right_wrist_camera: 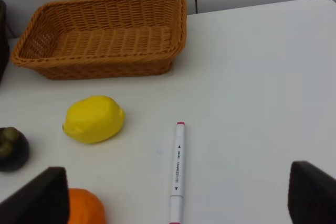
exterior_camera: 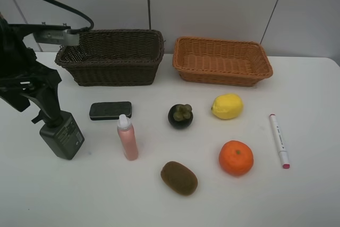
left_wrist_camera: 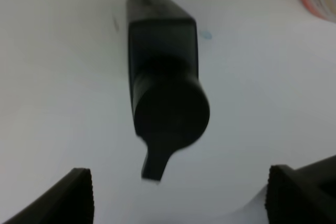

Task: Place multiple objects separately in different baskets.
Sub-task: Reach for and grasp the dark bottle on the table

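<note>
My left gripper grabs the dark green pump bottle by its boxy body (exterior_camera: 64,137) next, to place it in the dark brown basket (exterior_camera: 111,72).
My left gripper (exterior_camera: 42,104) (left_wrist_camera: 181,192) is open right above the upright dark green pump bottle (exterior_camera: 64,135) (left_wrist_camera: 165,93), fingers apart on both sides of its pump head. The black eraser block (exterior_camera: 110,110), pink bottle (exterior_camera: 127,138), mangosteen (exterior_camera: 180,115), lemon (exterior_camera: 227,106), orange (exterior_camera: 236,158), brown kiwi (exterior_camera: 179,178) and white marker (exterior_camera: 279,141) lie on the table. The dark brown basket (exterior_camera: 111,72) and the tan basket (exterior_camera: 223,75) stand empty at the back. My right gripper (right_wrist_camera: 181,182) is open and empty, high up in front of the marker (right_wrist_camera: 177,156) and orange.
The white table (exterior_camera: 297,94) ends at a grey wall behind the baskets. The left arm's cable (exterior_camera: 53,1) arcs over the back left corner. The right arm is out of the exterior high view.
</note>
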